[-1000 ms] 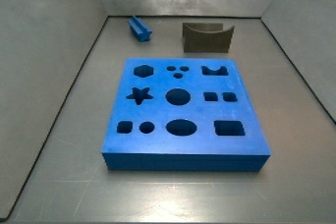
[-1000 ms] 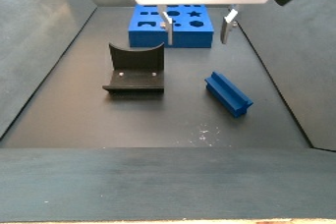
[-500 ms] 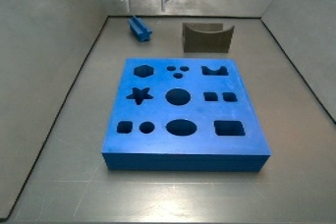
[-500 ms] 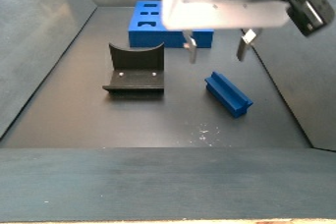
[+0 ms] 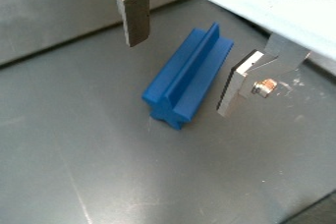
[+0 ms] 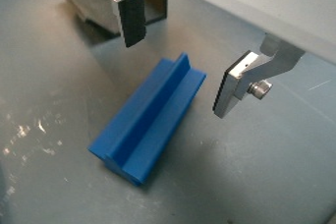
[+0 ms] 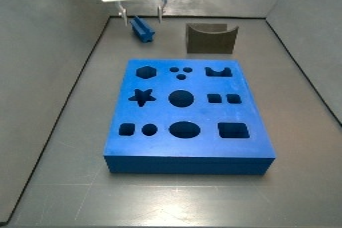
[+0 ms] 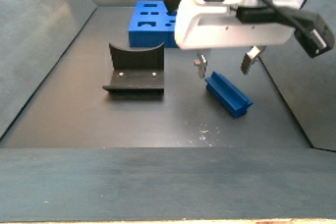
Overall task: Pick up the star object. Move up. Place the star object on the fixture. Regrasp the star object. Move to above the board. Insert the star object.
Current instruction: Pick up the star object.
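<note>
I will next grab the star object by its long ridged sides with my gripper, and then I will set it on the fixture (image 7: 211,39) to regrasp it.
The star object (image 5: 188,78), a small blue ridged peg, lies flat on the dark floor; it also shows in a wrist view (image 6: 148,118) and in both side views (image 7: 142,30) (image 8: 229,93). My gripper (image 5: 184,55) is open and hangs just above the peg, one finger (image 5: 134,17) on each side of it, not touching; it also shows in a wrist view (image 6: 180,58) and in both side views (image 7: 143,14) (image 8: 225,66). The fixture (image 7: 211,39) (image 8: 136,71), a dark notched block, stands beside the peg. The board (image 7: 189,112), a large blue slab with shaped holes, lies apart from the gripper.
Grey walls (image 7: 67,32) enclose the dark floor. A corner of the fixture (image 6: 89,7) shows beyond a finger in a wrist view. In a side view the board (image 8: 155,24) lies behind the gripper body.
My gripper has moved sideways from above the back of the bin and come down over the star object, still open. The peg, fixture and board have not moved.
</note>
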### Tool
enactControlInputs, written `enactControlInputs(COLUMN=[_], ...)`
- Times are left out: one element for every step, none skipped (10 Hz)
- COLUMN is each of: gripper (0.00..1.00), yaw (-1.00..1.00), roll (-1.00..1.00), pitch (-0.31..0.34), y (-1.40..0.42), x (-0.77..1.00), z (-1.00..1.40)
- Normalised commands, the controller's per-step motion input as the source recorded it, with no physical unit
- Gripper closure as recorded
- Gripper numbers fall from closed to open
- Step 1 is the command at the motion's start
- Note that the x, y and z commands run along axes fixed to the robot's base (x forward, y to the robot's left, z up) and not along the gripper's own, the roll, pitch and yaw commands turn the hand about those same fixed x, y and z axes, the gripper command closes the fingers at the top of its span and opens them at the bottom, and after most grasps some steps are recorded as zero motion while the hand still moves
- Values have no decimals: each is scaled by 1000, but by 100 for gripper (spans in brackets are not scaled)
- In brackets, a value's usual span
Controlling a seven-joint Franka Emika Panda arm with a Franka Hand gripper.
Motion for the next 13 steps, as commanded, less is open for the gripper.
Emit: enactControlInputs(gripper=[0, 0, 0, 0, 100, 100, 100, 100, 100, 100, 100, 100, 100], yaw=[266, 260, 240, 126, 0, 0, 0, 0, 0, 0, 0, 0, 0], roll=[-66, -23, 0, 0, 0, 0, 0, 0, 0, 0, 0, 0, 0], pitch=[0, 0, 0, 0, 0, -6, 0, 0, 0, 0, 0, 0, 0], y=[0, 0, 0, 0, 0, 0, 0, 0, 0, 0, 0, 0, 0], x=[51, 43, 3, 0, 0, 0, 0, 0, 0, 0, 0, 0, 0], z=[-663, -677, -677, -429, 0, 0, 0, 0, 0, 0, 0, 0, 0])
